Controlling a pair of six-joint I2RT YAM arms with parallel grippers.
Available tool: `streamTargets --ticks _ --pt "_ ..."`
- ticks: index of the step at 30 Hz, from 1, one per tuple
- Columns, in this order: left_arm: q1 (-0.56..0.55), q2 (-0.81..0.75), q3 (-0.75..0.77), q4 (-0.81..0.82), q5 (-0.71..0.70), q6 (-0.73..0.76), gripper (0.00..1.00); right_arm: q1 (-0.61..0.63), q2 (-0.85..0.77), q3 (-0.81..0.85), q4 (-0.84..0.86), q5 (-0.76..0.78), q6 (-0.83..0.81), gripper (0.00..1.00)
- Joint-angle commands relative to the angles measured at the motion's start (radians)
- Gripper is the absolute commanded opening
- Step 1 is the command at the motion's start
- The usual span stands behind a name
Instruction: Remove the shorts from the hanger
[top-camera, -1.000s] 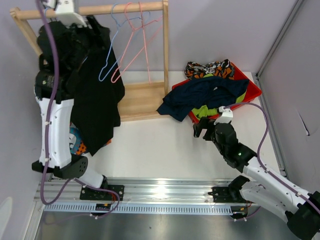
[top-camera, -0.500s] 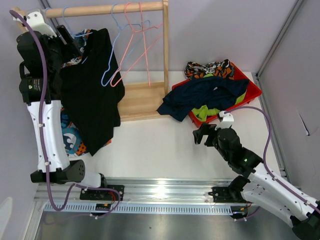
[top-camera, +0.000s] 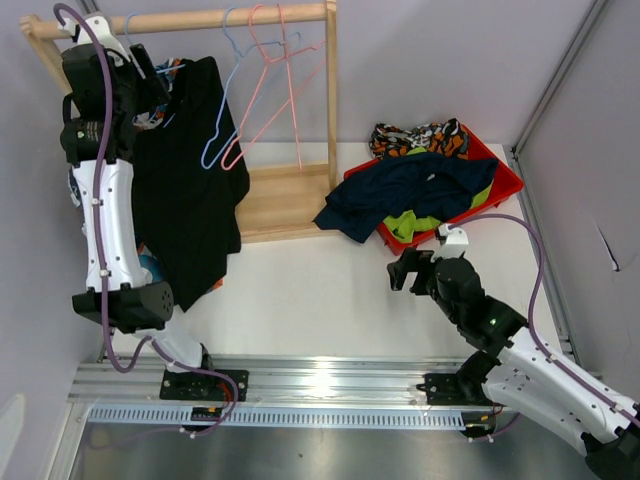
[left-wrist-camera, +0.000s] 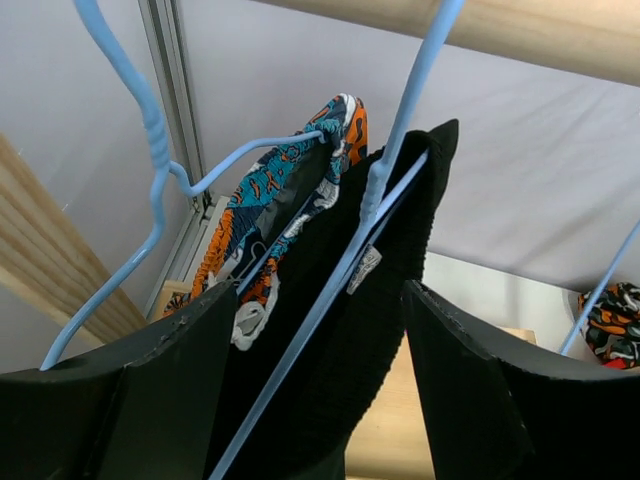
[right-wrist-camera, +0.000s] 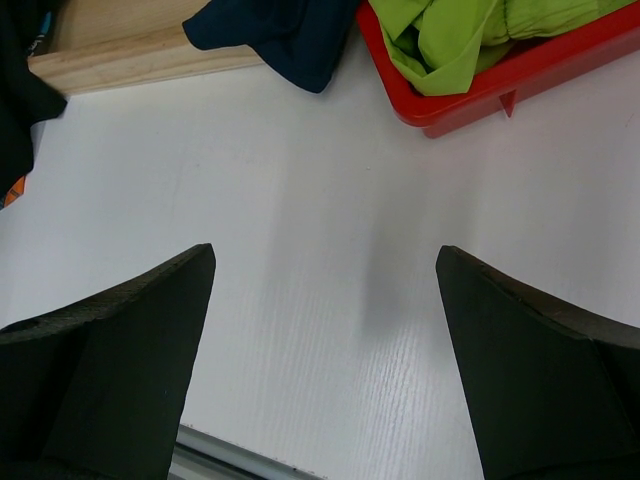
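Note:
The hanger's lower wire runs slanting between my left gripper's open fingers, below the hanger's twisted neck, so it is time to close on the wire.
Black shorts (top-camera: 185, 190) hang on a blue hanger (left-wrist-camera: 380, 190) at the left end of the wooden rack. Blue-orange patterned shorts (left-wrist-camera: 270, 200) hang on another blue hanger just behind them. My left gripper (top-camera: 152, 82) is high up at the rail. In the left wrist view it (left-wrist-camera: 320, 290) is open, with its jaws on either side of the black shorts' (left-wrist-camera: 390, 300) top edge and hanger wire. My right gripper (top-camera: 402, 268) is open and empty over the white table, and shows the same in the right wrist view (right-wrist-camera: 325, 250).
A red tray (top-camera: 505, 180) at the back right holds navy shorts (top-camera: 410, 190), lime green shorts (top-camera: 425, 225) and camouflage shorts (top-camera: 420, 138). Empty blue (top-camera: 222, 110) and pink (top-camera: 270, 80) hangers hang on the rail (top-camera: 220, 18). The rack's wooden base (top-camera: 280, 200) lies beneath.
My left arm came down and shifted sideways, staying at the rail. My right gripper drew back from the tray towards the near edge, then stayed still.

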Motion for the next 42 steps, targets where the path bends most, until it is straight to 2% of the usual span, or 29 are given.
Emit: streamTargets --ticks 1,4,5,7,8,13,20,25,32,35,37,39,40,42 --pt "0.012 0.015 0.047 0.003 0.005 0.025 0.73 0.004 0.002 0.007 0.017 0.020 -0.021 0.99" --pt "0.012 0.022 0.016 0.006 0.003 0.027 0.66 -0.005 0.004 0.005 0.017 0.023 -0.030 0.99" --pt "0.012 0.024 0.011 0.008 0.001 0.028 0.58 -0.007 0.004 0.004 0.019 0.020 -0.032 0.99" --pt "0.012 0.029 0.001 0.006 -0.009 0.025 0.47 -0.014 0.004 0.001 0.027 0.012 -0.032 0.99" --pt "0.012 0.030 -0.004 0.006 -0.015 0.021 0.22 -0.016 0.004 -0.002 0.028 0.009 -0.029 0.99" --pt "0.012 0.032 0.002 0.014 -0.011 0.013 0.00 -0.027 0.011 -0.007 0.039 0.000 -0.029 0.99" --pt "-0.013 0.015 0.079 0.018 0.139 -0.018 0.00 -0.028 0.010 -0.016 0.053 -0.008 -0.020 0.99" --pt "-0.073 -0.040 0.157 0.067 0.143 -0.019 0.00 -0.020 0.019 -0.002 0.073 -0.023 -0.015 0.99" --pt "-0.080 -0.105 0.134 0.087 0.178 -0.056 0.00 0.038 0.039 0.073 0.125 -0.074 -0.068 0.99" --pt "-0.097 -0.129 0.100 0.074 0.189 -0.077 0.00 0.116 0.083 0.146 0.186 -0.114 -0.101 0.99" --pt "-0.125 -0.154 0.041 0.080 0.155 -0.079 0.00 0.215 0.155 0.202 0.227 -0.103 -0.138 0.99" --pt "-0.160 -0.192 -0.037 0.113 0.137 -0.094 0.00 0.304 0.223 0.303 0.266 -0.038 -0.171 0.99" --pt "-0.174 -0.227 -0.077 0.133 0.118 -0.114 0.00 0.391 0.302 0.341 0.275 -0.011 -0.209 0.99" --pt "-0.197 -0.246 -0.104 0.129 0.095 -0.125 0.00 0.459 0.391 0.469 0.315 0.038 -0.236 0.99"
